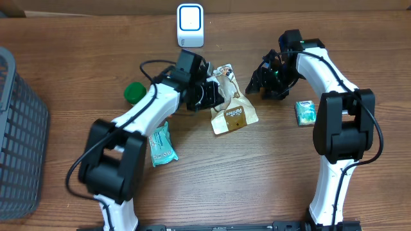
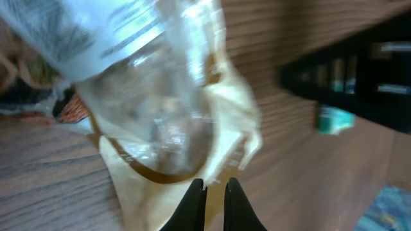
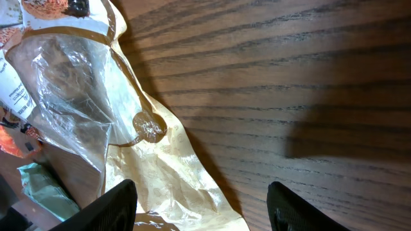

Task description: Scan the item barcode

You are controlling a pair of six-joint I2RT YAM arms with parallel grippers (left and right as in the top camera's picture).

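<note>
I will grab the snack bag by its side edge next to the clear window next, with my right gripper. The bag's white label then stays uncovered for scanning.
The item is a tan snack bag with a clear window, lying at the table's middle below the white scanner. A barcode shows on the bag's white label in the right wrist view. My left gripper is at the bag's left side. In the left wrist view its jaws are shut above the bag, holding nothing. My right gripper hovers just right of the bag's top. In the right wrist view it stands wide open over the bag's edge and bare wood, touching nothing.
A dark mesh basket fills the left edge. A green round object lies left of my left arm and a teal packet beneath it. A small teal box sits by the right arm.
</note>
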